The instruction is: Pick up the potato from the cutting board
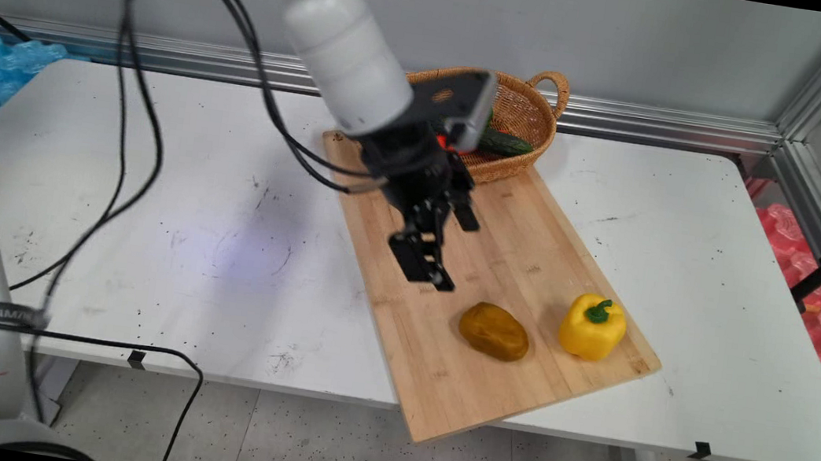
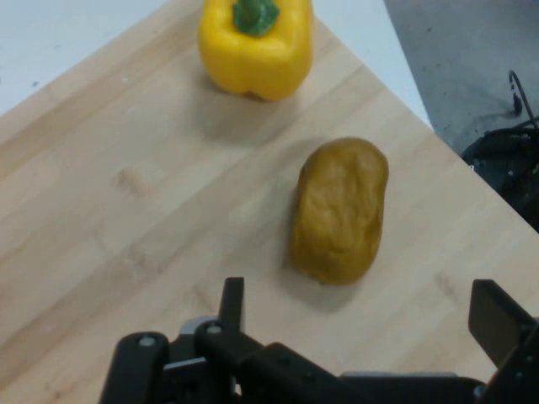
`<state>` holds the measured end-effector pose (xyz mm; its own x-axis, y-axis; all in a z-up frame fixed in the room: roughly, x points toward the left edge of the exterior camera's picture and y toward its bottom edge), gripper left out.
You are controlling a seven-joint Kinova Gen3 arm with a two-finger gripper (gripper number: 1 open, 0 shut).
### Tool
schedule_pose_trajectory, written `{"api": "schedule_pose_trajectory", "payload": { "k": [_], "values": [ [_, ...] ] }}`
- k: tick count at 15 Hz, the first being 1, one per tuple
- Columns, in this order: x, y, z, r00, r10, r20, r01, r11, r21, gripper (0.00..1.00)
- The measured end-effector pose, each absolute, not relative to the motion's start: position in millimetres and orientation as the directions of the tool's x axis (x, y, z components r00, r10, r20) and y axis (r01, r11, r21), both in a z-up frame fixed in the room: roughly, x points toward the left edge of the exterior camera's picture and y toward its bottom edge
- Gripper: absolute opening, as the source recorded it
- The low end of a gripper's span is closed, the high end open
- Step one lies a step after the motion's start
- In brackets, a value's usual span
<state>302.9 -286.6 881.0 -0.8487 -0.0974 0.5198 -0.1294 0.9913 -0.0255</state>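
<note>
The yellow-brown potato has to go into the wicker basket (image 1: 527, 113). My gripper needs to grab the potato by its long sides next.
My black gripper (image 1: 455, 252) hangs open and empty over the middle of a wooden cutting board (image 1: 534, 255). A brown potato (image 1: 494, 331) lies on the board just ahead of it, nearer the front edge, and is the closest thing. To the potato's right stands a yellow bell pepper (image 1: 592, 327) with a green stem. In the hand view the gripper (image 2: 362, 311) has its fingers spread wide, the potato (image 2: 341, 210) lies between and beyond them, and the pepper (image 2: 255, 46) sits at the top on the board (image 2: 126, 210).
A wicker basket (image 1: 534, 108) stands at the board's far end, partly behind the arm, with a dark green cucumber (image 1: 505, 144) and something red in it. Black cables hang from the arm over the table's left half. The board's near corner juts past the table's front edge.
</note>
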Motion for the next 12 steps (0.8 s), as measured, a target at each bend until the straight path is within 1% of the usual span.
{"api": "schedule_pose_trajectory", "payload": {
  "k": [3,12],
  "values": [
    [279.2,-295.6,859.5,-0.855,-0.076,0.513,-0.102,0.995,-0.022,1.0],
    [242.3,-312.8,813.9,-0.874,-0.038,0.484,-0.052,0.999,-0.016,1.0]
  ]
}}
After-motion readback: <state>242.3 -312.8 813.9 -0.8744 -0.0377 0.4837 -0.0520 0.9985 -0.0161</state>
